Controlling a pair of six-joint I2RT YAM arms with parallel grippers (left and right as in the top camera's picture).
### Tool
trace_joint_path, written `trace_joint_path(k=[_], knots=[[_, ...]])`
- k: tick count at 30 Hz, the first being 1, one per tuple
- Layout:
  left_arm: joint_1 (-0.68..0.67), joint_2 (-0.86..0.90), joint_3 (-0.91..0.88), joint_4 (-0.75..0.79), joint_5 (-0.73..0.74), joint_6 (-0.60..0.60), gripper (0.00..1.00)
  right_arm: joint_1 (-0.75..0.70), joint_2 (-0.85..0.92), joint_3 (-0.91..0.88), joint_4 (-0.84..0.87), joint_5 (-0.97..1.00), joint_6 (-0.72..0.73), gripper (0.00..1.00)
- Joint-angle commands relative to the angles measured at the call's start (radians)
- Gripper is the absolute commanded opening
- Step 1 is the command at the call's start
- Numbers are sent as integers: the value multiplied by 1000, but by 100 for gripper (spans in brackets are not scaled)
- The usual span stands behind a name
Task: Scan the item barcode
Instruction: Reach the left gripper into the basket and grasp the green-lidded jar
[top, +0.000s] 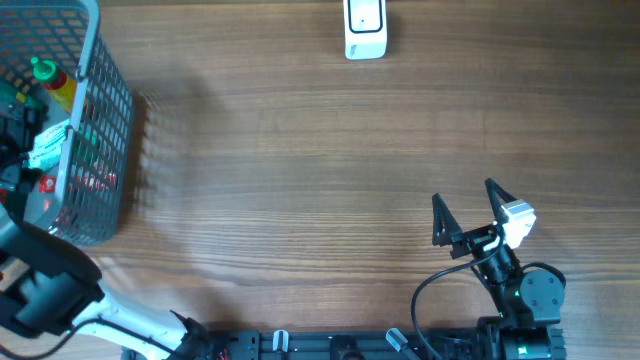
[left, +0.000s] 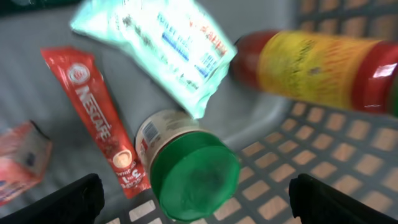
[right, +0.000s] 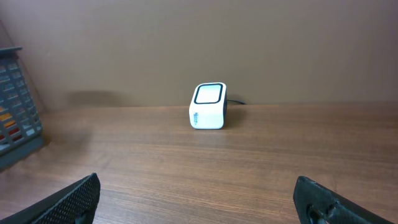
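Note:
I need to grab the jar by its green lid (left: 196, 177) with my left gripper, so that the barcode on its label stays uncovered for scanning.
My left gripper (left: 199, 199) is down inside the grey mesh basket (top: 100, 130), open wide, its jaws still above a jar with a green lid (left: 193, 168) without touching it. Beside the jar lie a red Nescafe sachet (left: 99, 118), a pale green packet (left: 168, 43) and a red bottle with a yellow label (left: 317, 65). The white barcode scanner (top: 365, 28) stands at the table's far edge, also in the right wrist view as the scanner (right: 208, 106). My right gripper (top: 464, 195) is open and empty over the front right of the table.
A small red pack (left: 18, 158) lies at the basket's left side. The basket (right: 15, 106) stands at the table's far left. My left arm (top: 45, 285) reaches into it from the front left corner. Bare wood lies between my right gripper (right: 199, 202) and the scanner.

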Motion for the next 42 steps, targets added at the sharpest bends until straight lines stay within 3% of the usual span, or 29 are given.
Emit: trace_joint_path(k=[1, 18, 21, 26, 27, 36, 42], knots=[[-35, 61, 11, -15, 30, -14, 100, 3, -7, -1, 3, 8, -10, 100], [-74, 179, 10, -50, 20, -14, 100, 3, -7, -1, 3, 8, -9, 100], [-76, 179, 10, -48, 16, -15, 91, 3, -7, -1, 3, 8, -10, 100], [-76, 179, 10, -49, 14, -15, 64, 3, -7, -1, 3, 8, -10, 100], [-76, 179, 10, -50, 14, -15, 62, 3, -7, -1, 3, 8, -10, 100], [-76, 179, 20, -84, 11, -14, 61, 3, -7, -1, 3, 8, -10, 100], [-76, 152, 132, -185, 4, -13, 64, 3, -7, -1, 3, 8, -10, 100]])
